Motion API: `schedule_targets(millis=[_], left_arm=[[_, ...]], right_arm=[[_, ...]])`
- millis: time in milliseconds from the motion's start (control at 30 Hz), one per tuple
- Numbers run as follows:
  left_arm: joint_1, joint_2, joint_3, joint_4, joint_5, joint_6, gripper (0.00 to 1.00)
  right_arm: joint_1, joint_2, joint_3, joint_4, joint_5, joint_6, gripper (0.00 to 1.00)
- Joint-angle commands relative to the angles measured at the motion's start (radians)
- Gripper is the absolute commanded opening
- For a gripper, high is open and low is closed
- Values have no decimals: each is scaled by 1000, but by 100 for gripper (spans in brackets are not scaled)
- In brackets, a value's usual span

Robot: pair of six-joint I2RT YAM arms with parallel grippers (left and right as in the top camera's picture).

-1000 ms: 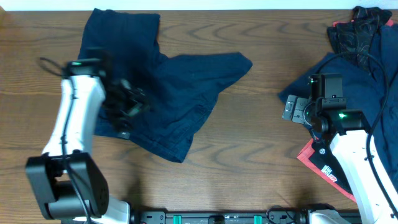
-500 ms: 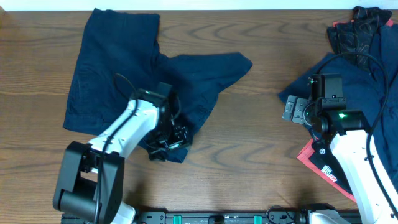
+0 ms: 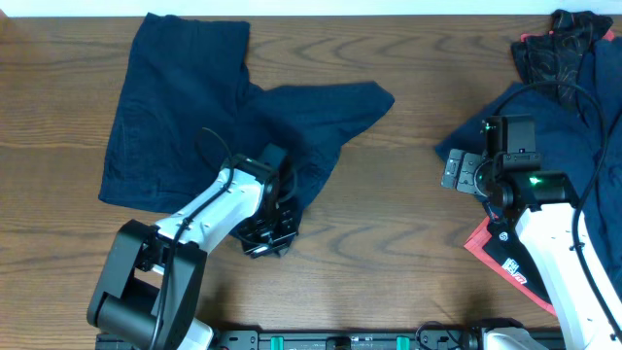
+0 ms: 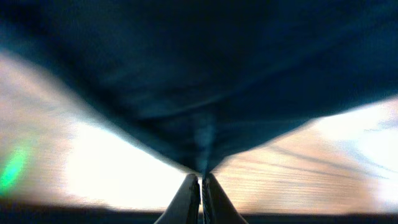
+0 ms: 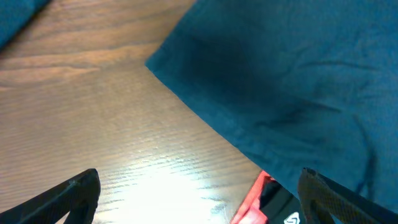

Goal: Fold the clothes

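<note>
The right gripper grabs the navy shorts (image 3: 194,107) next by the end of the leg reaching toward the table's middle, to spread them straight for folding.
Dark navy shorts (image 3: 194,107) lie spread on the left half of the wooden table, one leg reaching right toward the middle. My left gripper (image 3: 272,233) sits at their near lower corner. In the left wrist view its fingers (image 4: 201,180) are shut, and the navy cloth (image 4: 205,93) narrows to a point pinched between the tips. My right gripper (image 3: 457,173) hovers open at the left edge of another navy garment (image 3: 573,126). The right wrist view shows its fingertips (image 5: 81,190) wide apart over bare wood, with that cloth's edge (image 5: 280,81) just ahead.
A black garment with red trim (image 3: 564,44) lies at the back right corner. A red and black item (image 3: 501,253) pokes out from under the right-hand navy cloth. The arm bases stand along the table's front edge.
My left arm swung from the shorts' left side to their near lower corner, and its gripper went from open to shut on the cloth. The right arm stayed still.
</note>
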Motion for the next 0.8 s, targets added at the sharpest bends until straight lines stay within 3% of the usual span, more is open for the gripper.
schedule_targets(millis=[0, 133, 367, 767], left_arm=[[42, -5, -6, -92, -153, 23, 6], [97, -39, -6, -170, -249, 42, 6], [124, -127, -6, -164, -172, 45, 6], [125, -152, -6, -41, -61, 30, 9]], right_arm=[[-12, -8, 6, 25, -98, -66, 97], [-11, 31, 6, 81, -266, -155, 94], [-6, 216, 6, 269, -512, -103, 99], [69, 596, 6, 914, -732, 288, 95]])
